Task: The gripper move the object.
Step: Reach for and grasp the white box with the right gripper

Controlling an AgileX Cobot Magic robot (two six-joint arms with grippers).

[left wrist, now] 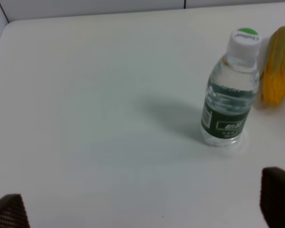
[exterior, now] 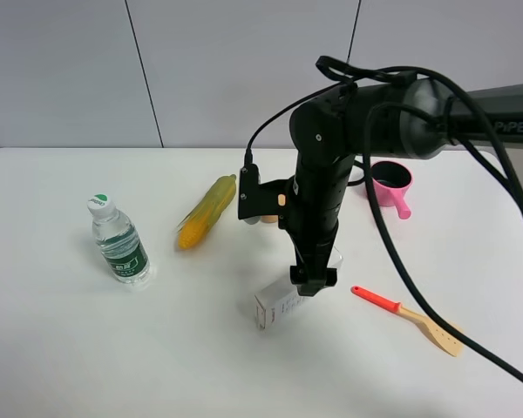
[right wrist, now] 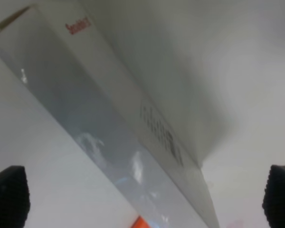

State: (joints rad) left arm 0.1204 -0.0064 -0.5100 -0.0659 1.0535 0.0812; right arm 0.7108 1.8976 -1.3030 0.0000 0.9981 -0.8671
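Observation:
The right gripper isn't ready to close on the carton yet: its fingers are still too high above the table, so it should first go down; as the carton's long sides are at an angle to the fingers, closing will then turn the carton into line with them.
The long white carton with small dark print lies on the white table, just in front of centre. My right gripper points straight down at its right end. In the right wrist view the carton runs diagonally between the two black fingertips, which stand wide apart, so the right gripper is open, but still above the carton. My left gripper is open and empty above bare table; its arm does not show in the exterior view.
A clear water bottle with a green label stands at the left, also in the left wrist view. A corn cob lies behind it to the right. A pink cup and a red-handled wooden spatula are on the right.

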